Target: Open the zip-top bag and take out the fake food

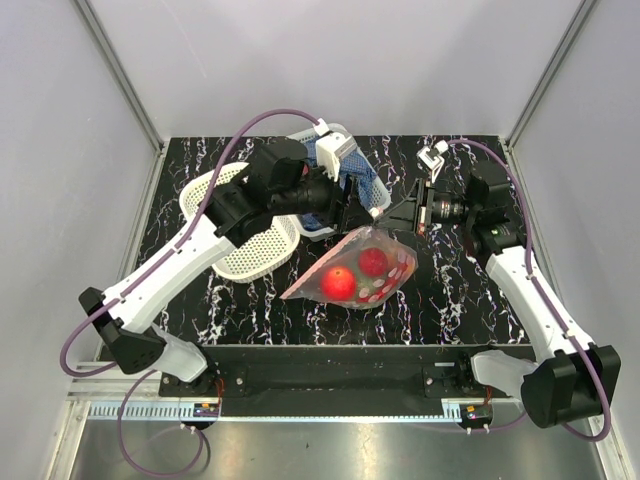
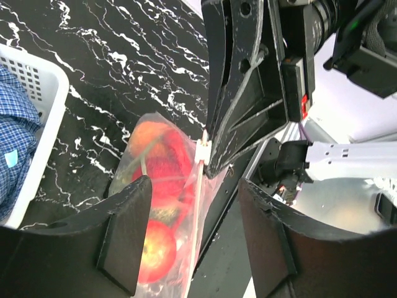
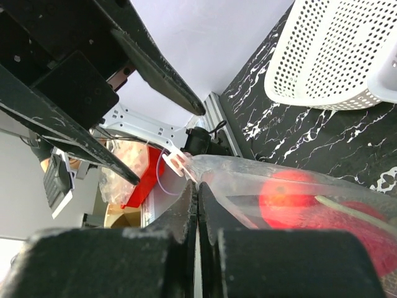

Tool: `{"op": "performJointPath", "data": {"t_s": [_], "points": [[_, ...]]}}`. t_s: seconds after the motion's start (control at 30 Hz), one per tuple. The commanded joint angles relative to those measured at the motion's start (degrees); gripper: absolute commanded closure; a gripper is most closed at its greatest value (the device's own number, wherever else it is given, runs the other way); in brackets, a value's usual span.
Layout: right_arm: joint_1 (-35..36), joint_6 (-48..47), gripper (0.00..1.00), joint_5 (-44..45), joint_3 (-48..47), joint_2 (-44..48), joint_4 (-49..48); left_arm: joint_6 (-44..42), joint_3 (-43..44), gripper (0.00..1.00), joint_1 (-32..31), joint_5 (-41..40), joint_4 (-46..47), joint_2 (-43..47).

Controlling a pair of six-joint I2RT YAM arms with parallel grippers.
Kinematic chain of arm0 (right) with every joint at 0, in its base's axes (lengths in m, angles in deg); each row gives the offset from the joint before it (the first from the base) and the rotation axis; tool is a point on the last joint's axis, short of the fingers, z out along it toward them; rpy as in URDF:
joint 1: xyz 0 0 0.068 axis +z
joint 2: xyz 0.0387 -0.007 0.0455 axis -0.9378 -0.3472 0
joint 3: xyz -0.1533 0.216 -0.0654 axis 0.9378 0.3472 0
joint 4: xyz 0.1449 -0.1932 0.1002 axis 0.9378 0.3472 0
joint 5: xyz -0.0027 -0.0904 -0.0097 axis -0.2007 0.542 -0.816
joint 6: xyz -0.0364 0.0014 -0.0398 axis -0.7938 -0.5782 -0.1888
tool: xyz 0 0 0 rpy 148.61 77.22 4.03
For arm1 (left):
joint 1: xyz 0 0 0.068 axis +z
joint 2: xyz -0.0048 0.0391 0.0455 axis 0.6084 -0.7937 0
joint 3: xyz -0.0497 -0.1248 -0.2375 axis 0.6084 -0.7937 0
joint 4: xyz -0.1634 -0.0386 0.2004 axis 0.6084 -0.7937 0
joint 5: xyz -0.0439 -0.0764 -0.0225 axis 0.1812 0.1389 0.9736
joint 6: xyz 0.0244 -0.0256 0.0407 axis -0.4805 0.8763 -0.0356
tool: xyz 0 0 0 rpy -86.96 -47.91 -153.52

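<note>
My right gripper holds the bag beside the slider. My left gripper needs to grab the zip-top bag's white slider (image 1: 376, 212) (image 2: 203, 151) next, to slide the bag's top edge open.
The zip-top bag (image 1: 352, 272) hangs tilted just above the black table, held by one top corner. Red fake food (image 1: 339, 283) shows through it, with a second red fruit (image 1: 373, 261) higher up. My right gripper (image 3: 197, 192) is shut on the bag's (image 3: 291, 180) top edge, right beside the white slider (image 3: 177, 162). My left gripper (image 2: 195, 239) is open, its fingers (image 2: 124, 239) on either side of the bag's (image 2: 158, 186) upper edge without touching it. In the top view both grippers meet above the bag, left gripper (image 1: 352, 214) and right gripper (image 1: 396, 224).
A white perforated basket (image 1: 250, 245) lies left of the bag under my left arm. Behind it a second basket (image 1: 372, 188) holds blue cloth (image 2: 15, 124). In the right wrist view a basket (image 3: 335, 56) is close by at the upper right.
</note>
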Motion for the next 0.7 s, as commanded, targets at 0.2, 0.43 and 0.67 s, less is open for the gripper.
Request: {"op": "performJointPath", "data": {"t_s": [0.2,0.43,0.67], "points": [[0.21,2.9,1.0,1.52,0.56,2.39,-3.83,1.56,3.05,0.46,-0.42,0.68,4.43,-1.81],[0.21,3.34,1.0,1.17,1.09,2.91,-4.18,2.35,4.19,0.5,-0.51,1.48,5.22,-3.31],[0.21,3.69,1.0,1.61,1.18,3.27,-4.44,2.79,4.1,0.69,-0.42,3.23,5.84,-4.01]]}}
